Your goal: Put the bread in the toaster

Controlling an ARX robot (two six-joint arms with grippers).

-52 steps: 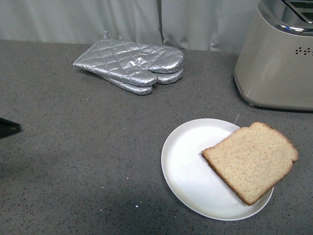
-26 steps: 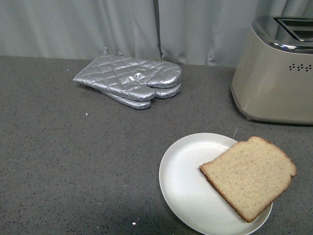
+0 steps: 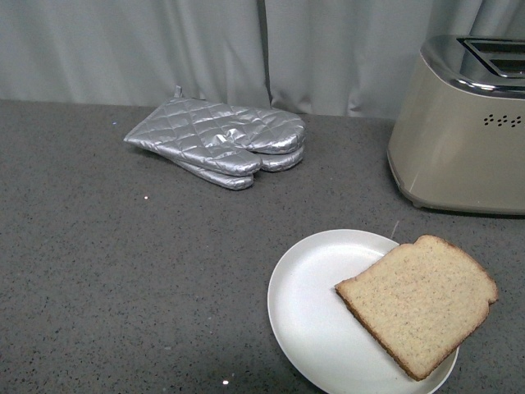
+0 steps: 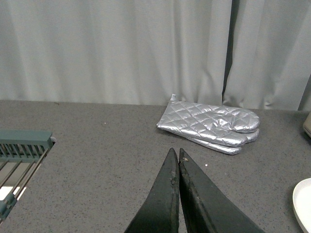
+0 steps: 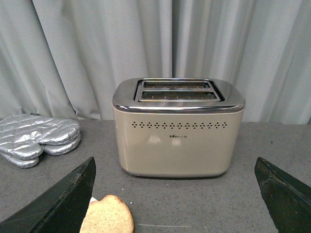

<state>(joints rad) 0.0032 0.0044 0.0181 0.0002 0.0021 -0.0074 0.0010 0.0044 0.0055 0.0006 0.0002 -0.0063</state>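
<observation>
My right gripper grips the bread slice by its crust edge (image 5: 127,213) next, to slot it into the toaster (image 5: 178,127).
The bread (image 3: 418,302), a tan slice with brown crust, lies on the right side of a round white plate (image 3: 308,312) and overhangs its rim. Its rounded top shows in the right wrist view (image 5: 109,214). The beige toaster (image 3: 459,135) stands at the back right, chrome top with two empty slots, also in the right wrist view (image 5: 179,128). My right gripper (image 5: 175,179) is open wide, above the counter, facing the toaster, bread by one finger. My left gripper (image 4: 176,153) is shut and empty over bare counter. Neither arm shows in the front view.
Silver quilted oven mitts (image 3: 221,139) lie stacked at the back centre, also in the left wrist view (image 4: 211,125). A grey-green rack (image 4: 22,145) sits at the counter's edge in the left wrist view. A grey curtain hangs behind the dark speckled counter (image 3: 123,271).
The front view has tilted up a little: plate and bread sit lower in the picture, and more of the toaster's top shows. A dark tip at the left edge a second ago is gone.
</observation>
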